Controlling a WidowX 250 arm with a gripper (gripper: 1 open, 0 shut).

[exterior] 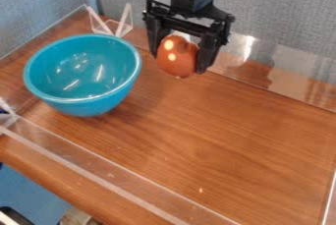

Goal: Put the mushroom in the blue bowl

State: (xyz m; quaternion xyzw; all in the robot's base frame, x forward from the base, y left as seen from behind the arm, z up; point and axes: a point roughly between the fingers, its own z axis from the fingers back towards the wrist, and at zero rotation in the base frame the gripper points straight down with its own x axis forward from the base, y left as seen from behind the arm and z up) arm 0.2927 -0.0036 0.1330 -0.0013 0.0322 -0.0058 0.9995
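My gripper grabs the mushroom by its glossy rounded body [176,56] next, to put it in the blue bowl [98,99].
The mushroom [179,55], a small glossy orange-brown egg shape, sits on the wooden table at the back middle, between the fingers of my gripper. My black gripper [182,65] points down and is open around it, with one finger on each side of the mushroom. I cannot tell whether the fingers [152,52] touch it. The blue bowl [98,99], large and turquoise, sits on the table to the left of the mushroom, upright, with nothing in it.
The wooden table [210,140] is ringed by low clear plastic walls, one along the front edge [157,175] and one at the back right [289,67]. Thin white rods [108,21] stand behind the bowl. A grey-blue wall closes off the back.
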